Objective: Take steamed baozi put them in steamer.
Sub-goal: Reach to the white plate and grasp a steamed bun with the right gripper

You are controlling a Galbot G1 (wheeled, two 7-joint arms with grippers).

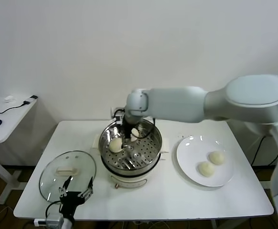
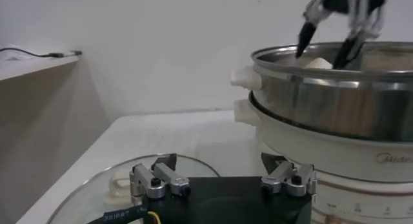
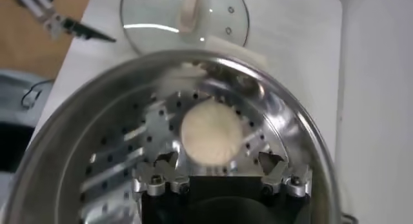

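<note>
I should next take hold of a baozi by its round sides with my right gripper, from the white plate [image 1: 189, 148], so that another baozi gets added to the steamer [image 1: 150, 151].
The steel steamer [image 1: 150, 151] stands on its cream-white base at the table's middle. Two baozi lie on its perforated tray, one on the left [image 1: 116, 144] and one [image 1: 135, 132] under my right gripper [image 1: 128, 138]. That gripper reaches down into the pot, open and empty. In the right wrist view the baozi [image 3: 211, 130] lies on the tray just beyond the spread fingertips of the right gripper [image 3: 219, 162]. Two more baozi [image 1: 217, 157] [image 1: 206, 168] lie on the white plate [image 1: 189, 148]. My left gripper [image 1: 76, 188] is open and empty, low at the table's front left.
The round glass lid [image 1: 67, 174] lies flat to the left of the steamer, just under my left gripper [image 2: 219, 164]. The steamer [image 2: 335, 109] rises close to the right of that gripper. A side table [image 1: 5, 114] with a mouse and cables stands at the far left.
</note>
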